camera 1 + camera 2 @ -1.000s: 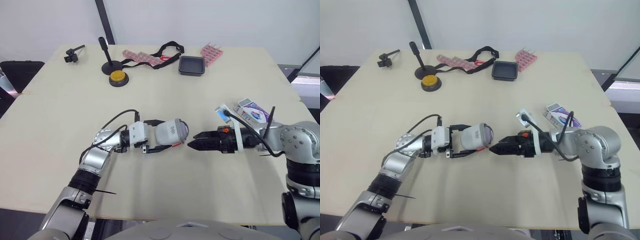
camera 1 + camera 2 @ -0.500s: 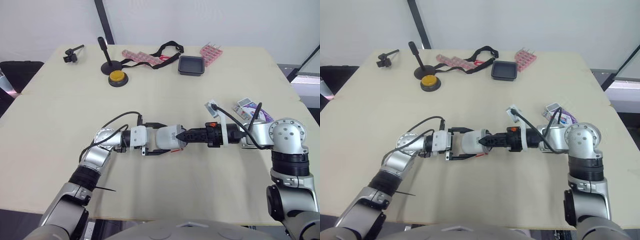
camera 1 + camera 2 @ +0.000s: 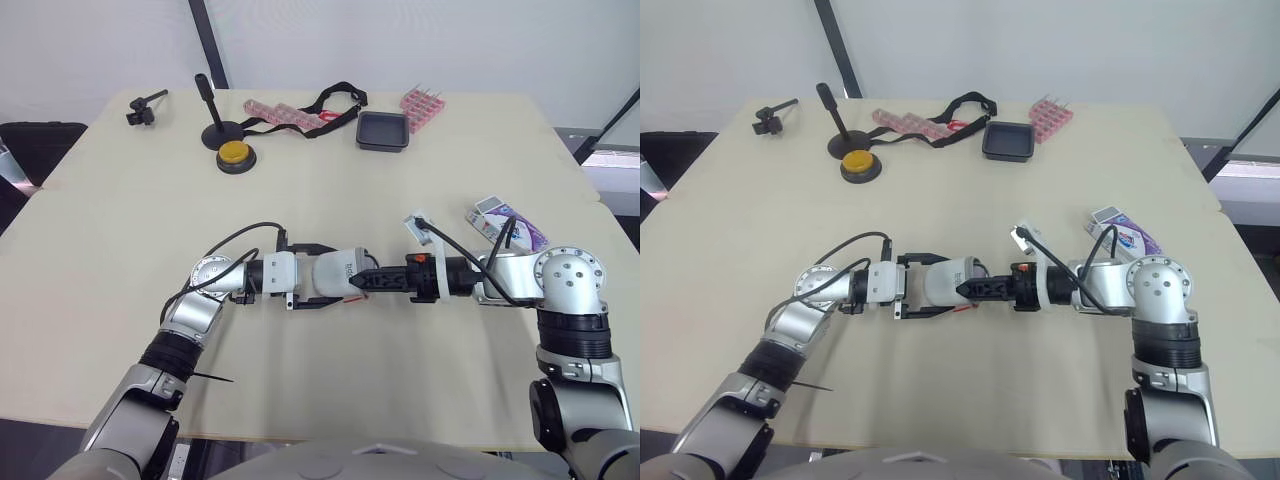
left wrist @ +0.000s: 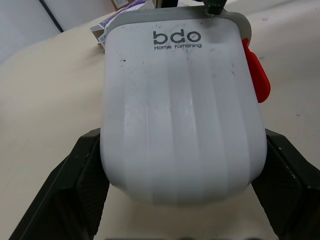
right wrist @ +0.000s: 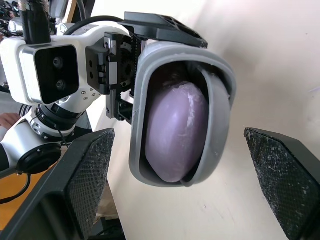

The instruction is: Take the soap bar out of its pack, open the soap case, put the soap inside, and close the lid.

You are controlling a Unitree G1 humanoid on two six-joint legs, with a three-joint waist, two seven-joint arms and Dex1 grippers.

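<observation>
My left gripper's fingers already cover the soap case's white body. My right gripper should next grab the soap case by its grey-rimmed open end (image 3: 368, 264), in front of that body.
My left gripper (image 3: 325, 276) is shut on the white and grey soap case (image 3: 335, 274), holding it just above the table at front centre. The case lies between its fingers (image 4: 75, 195) and carries a red latch (image 4: 256, 75). A purple soap bar (image 5: 175, 132) sits inside the case, seen through its grey-rimmed open end. My right gripper (image 3: 362, 281) is open, its tips at that open end, one finger (image 5: 85, 190) to each side. The purple and white soap pack (image 3: 505, 222) lies on the table behind my right arm.
Along the far edge of the table (image 3: 120, 220) are a black tray (image 3: 384, 131), a pink rack (image 3: 423, 103), pink strips with a black strap (image 3: 300, 112), a yellow button (image 3: 236, 155), a black stand (image 3: 213, 115) and a small black clamp (image 3: 147, 107).
My right gripper has moved left, from a gap away up to the case's open end. The left gripper has kept hold of the case in about the same place.
</observation>
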